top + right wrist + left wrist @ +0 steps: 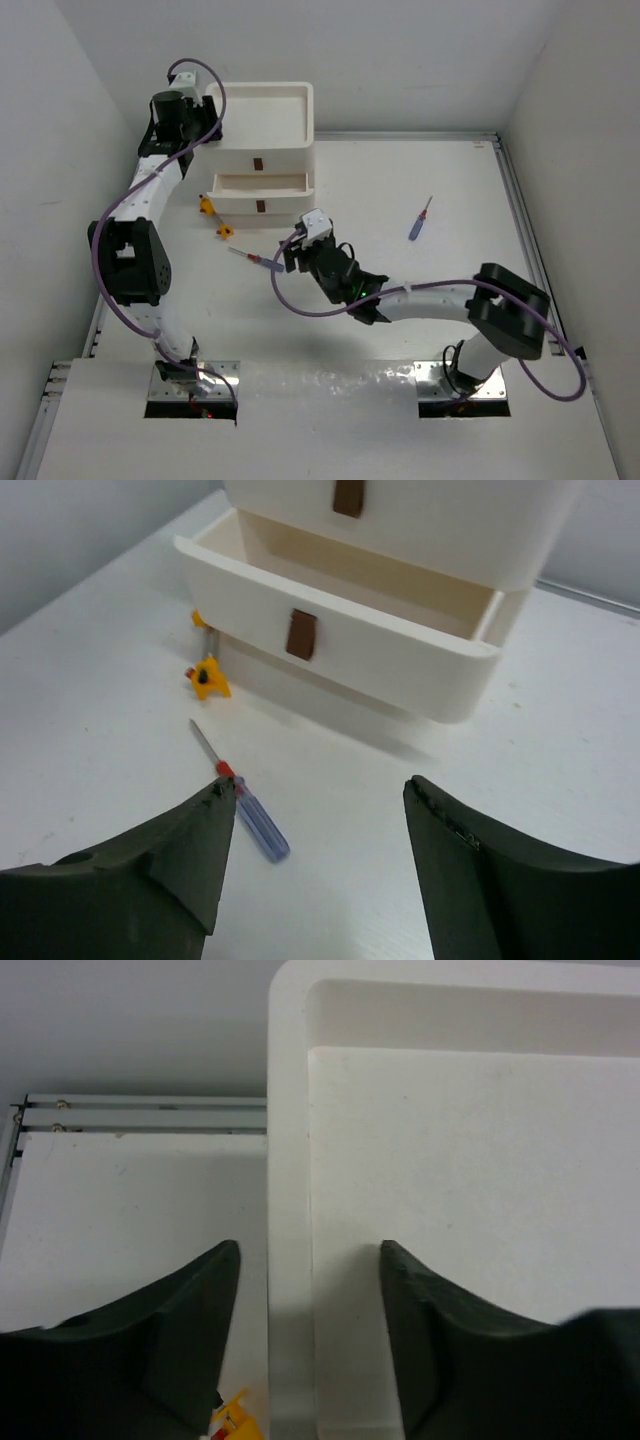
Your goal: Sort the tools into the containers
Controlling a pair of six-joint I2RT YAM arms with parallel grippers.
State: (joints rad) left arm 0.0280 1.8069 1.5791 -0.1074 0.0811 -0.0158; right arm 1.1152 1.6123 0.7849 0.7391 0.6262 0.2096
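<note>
The metal stem of the blue-and-red screwdriver should stay free to go into the open drawer, so the robot's right gripper will grab the screwdriver by its blue handle [416, 230] next.
The white drawer unit [262, 120] stands at the back left, its bottom drawer [262, 186] pulled open and seemingly empty [340, 630]. My left gripper [207, 120] is open, its jaws on either side of the left rim of the unit's tray top [288, 1160], holding nothing [310, 1260]. My right gripper [292, 258] is open and empty [320, 795], low over the table in front of the open drawer. A blue-and-red screwdriver [253, 260] lies by its left fingertip [256, 822]. A yellow-orange clamp-like tool [216, 220] lies at the unit's left front corner [208, 676]. No green screwdrivers are in view.
A second blue-and-red screwdriver [420, 218] lies on the table to the right of the unit. A metal rail [520, 200] runs along the table's right edge and another [140, 1115] behind the unit. White walls close in the back and sides.
</note>
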